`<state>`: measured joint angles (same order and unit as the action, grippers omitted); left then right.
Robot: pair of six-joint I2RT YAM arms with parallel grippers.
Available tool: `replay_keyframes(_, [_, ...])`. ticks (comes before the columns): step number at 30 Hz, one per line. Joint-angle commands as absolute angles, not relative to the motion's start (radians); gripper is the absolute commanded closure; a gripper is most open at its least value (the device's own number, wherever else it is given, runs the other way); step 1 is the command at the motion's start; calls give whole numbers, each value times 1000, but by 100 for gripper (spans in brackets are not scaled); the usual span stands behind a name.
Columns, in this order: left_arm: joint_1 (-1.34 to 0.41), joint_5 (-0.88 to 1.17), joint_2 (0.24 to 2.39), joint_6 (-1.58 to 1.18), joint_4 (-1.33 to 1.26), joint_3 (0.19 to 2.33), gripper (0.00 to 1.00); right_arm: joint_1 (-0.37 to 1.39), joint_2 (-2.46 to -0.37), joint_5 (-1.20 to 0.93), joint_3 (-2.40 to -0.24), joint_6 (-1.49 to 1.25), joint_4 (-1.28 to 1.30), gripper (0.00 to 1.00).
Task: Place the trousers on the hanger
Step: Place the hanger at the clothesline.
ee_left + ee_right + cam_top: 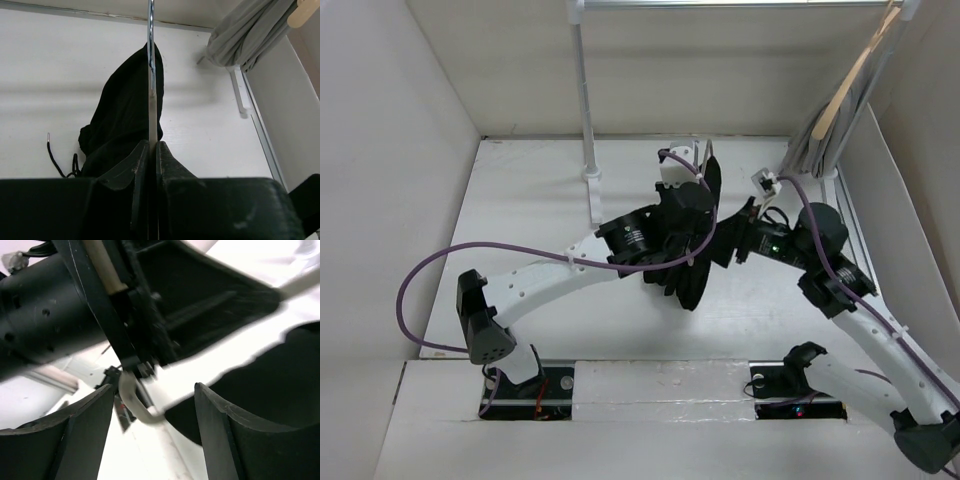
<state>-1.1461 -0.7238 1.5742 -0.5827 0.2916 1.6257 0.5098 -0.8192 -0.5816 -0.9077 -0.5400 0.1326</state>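
The robot's right gripper needs to grab the hanger by its curved grey end next, so that the hanger's metal top stays free to hang.
The black trousers hang bunched over the thin metal hanger at the middle of the table. My left gripper is shut on the hanger's bar, and in the left wrist view the bar runs straight up from between the jaws with the trousers draped on its left side. My right gripper is open just right of the trousers. In the right wrist view a curved grey end of the hanger lies between its open jaws, untouched, with black cloth to the right.
A white rack pole stands at the back. A grey garment on a pale wooden hanger hangs at the back right, also in the left wrist view. A black drawstring lies on the table. White walls enclose the table.
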Motion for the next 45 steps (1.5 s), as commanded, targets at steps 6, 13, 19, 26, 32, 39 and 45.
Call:
replay_keyframes(6, [-1154, -744, 1536, -588, 132, 1572, 100, 676, -880, -436, -874, -664, -129, 27])
replay_keyframes(13, [-1154, -741, 1511, -591, 123, 1540, 100, 730, -890, -327, -854, -655, -110, 63])
replay_keyframes(19, [-1154, -742, 1497, -601, 123, 1548, 100, 750, -879, -279, -796, -658, -136, 50])
replay_keyframes(26, [-1154, -716, 1482, -644, 132, 1540, 100, 750, -897, -267, -793, -630, -140, 100])
replay_keyframes(32, [-1154, -704, 1460, -630, 141, 1532, 97, 761, -822, -186, -821, -568, -69, 100])
replay_keyframes(39, [-1135, -640, 1396, -627, 159, 1618, 36, 677, -822, -274, -864, -537, -109, 100])
replay_keyframes(45, [-1117, -607, 1324, -614, 169, 1681, 31, 580, -877, -371, -961, -522, -153, 100])
